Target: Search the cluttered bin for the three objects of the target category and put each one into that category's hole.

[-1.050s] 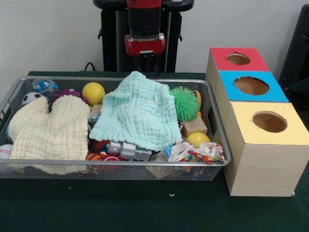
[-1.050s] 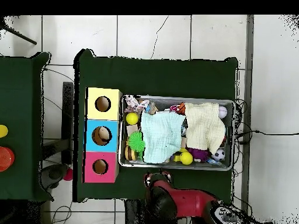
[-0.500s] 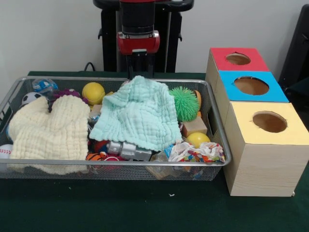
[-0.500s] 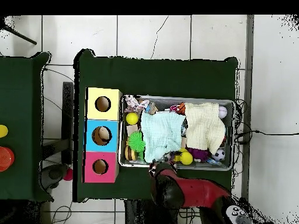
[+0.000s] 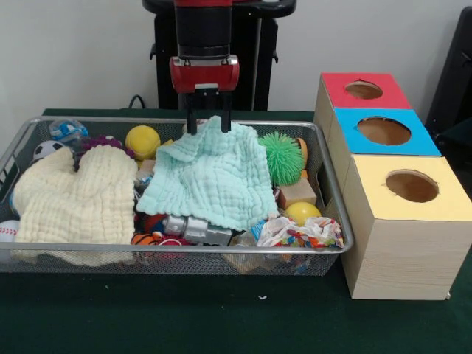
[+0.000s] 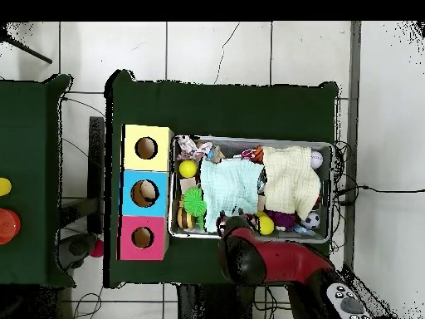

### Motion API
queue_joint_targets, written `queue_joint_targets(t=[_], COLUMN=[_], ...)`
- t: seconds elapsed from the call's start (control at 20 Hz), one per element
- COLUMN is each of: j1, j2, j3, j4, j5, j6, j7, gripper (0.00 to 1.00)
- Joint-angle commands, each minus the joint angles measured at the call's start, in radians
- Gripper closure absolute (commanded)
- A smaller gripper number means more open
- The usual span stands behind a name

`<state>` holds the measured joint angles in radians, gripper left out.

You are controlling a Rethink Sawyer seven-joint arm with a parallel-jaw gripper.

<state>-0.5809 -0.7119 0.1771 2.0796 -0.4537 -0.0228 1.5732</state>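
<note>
My gripper is going to grip the slack middle of the mint green cloth (image 5: 210, 173) next, because only the cloth's far edge (image 5: 214, 125) stands up while the rest lies slack over the toys.
My gripper (image 5: 208, 124) hangs over the far side of the wire bin (image 5: 177, 251), open, with one finger on each side of the raised far edge of a mint green cloth (image 5: 210, 173). That cloth covers the bin's middle, and a cream cloth (image 5: 74, 203) covers its left part. Showing around them are two yellow balls (image 5: 142, 140) (image 5: 302, 212), a green spiky ball (image 5: 280, 156), a wooden block (image 5: 297, 193) and a silver toy car (image 5: 195, 230). In the overhead view the arm (image 6: 249, 257) hides the gripper above the mint cloth (image 6: 228, 189).
Right of the bin stand three wooden boxes with holes in coloured tops: red (image 5: 335, 85) farthest, blue (image 5: 350, 125) in the middle, yellow (image 5: 376, 173) nearest. A soccer ball (image 5: 46, 149) and a patterned rag (image 5: 302, 232) lie in the bin's corners.
The gripper has come forward and moved slightly left over the last second, from behind the bin to the mint cloth's far edge, which now sits between its fingers.
</note>
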Motion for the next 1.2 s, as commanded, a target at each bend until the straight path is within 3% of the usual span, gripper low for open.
queue_joint_targets(t=[0.05,0.65,1.2], j1=[0.001,0.07,0.104], j2=[0.078,0.246,0.305], j3=[0.044,-0.072,-0.131], j4=[-0.128,-0.195,-0.242], j5=[-0.002,0.009,-0.014], j6=[-0.108,-0.194,-0.193], j7=[0.145,0.134,0.098], gripper=[0.0,0.0,0.0])
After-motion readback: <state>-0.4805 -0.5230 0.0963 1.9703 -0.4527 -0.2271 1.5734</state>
